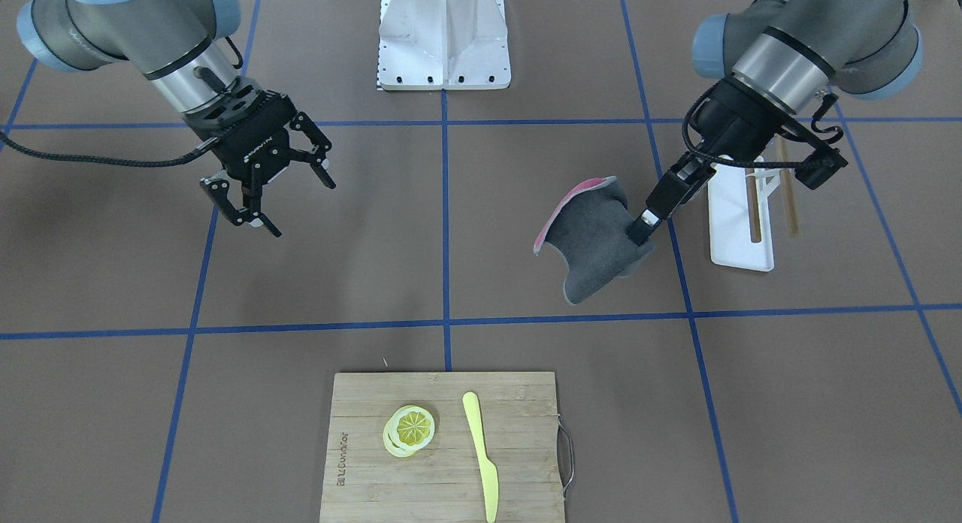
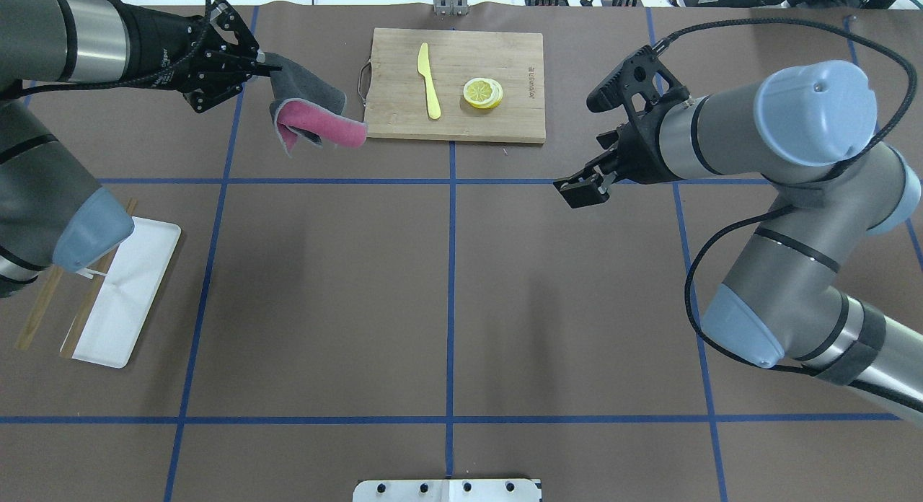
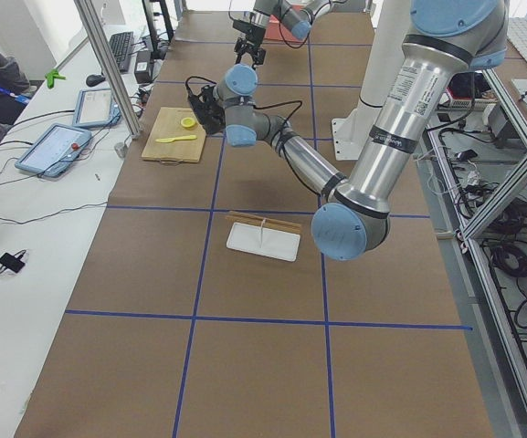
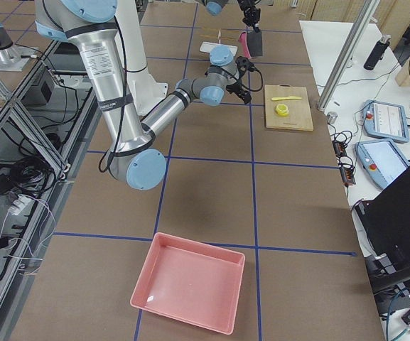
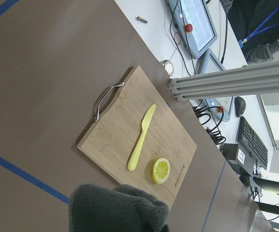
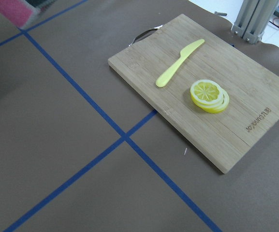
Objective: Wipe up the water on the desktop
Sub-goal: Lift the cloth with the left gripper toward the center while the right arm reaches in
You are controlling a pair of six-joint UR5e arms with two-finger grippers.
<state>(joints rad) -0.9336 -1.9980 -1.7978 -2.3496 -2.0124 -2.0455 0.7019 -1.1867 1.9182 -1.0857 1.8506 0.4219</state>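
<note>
My right gripper grabs the grey cloth by its pink-edged end [image 1: 577, 198] next, to wipe up the water on the desktop.
The desktop [image 1: 338, 267] is matte brown with a grid of blue tape lines, and it also shows in the overhead view [image 2: 324, 285]. I see no water on it. My left gripper [image 1: 643, 230] is shut on a grey cloth with a pink side [image 1: 594, 245] and holds it hanging above the desktop. In the overhead view the left gripper [image 2: 268, 66] and cloth [image 2: 310, 112] are just left of the cutting board. The cloth's grey edge fills the bottom of the left wrist view [image 5: 115, 208]. My right gripper [image 1: 289, 204] is open and empty above the desktop [image 2: 584, 188].
A bamboo cutting board [image 1: 526, 403] at the far middle edge carries lemon slices [image 1: 409, 429] and a yellow knife [image 1: 481, 455]. A white tray [image 1: 740, 230] with chopsticks [image 1: 788, 185] lies on my left. A pink bin [image 4: 190, 280] sits far to my right.
</note>
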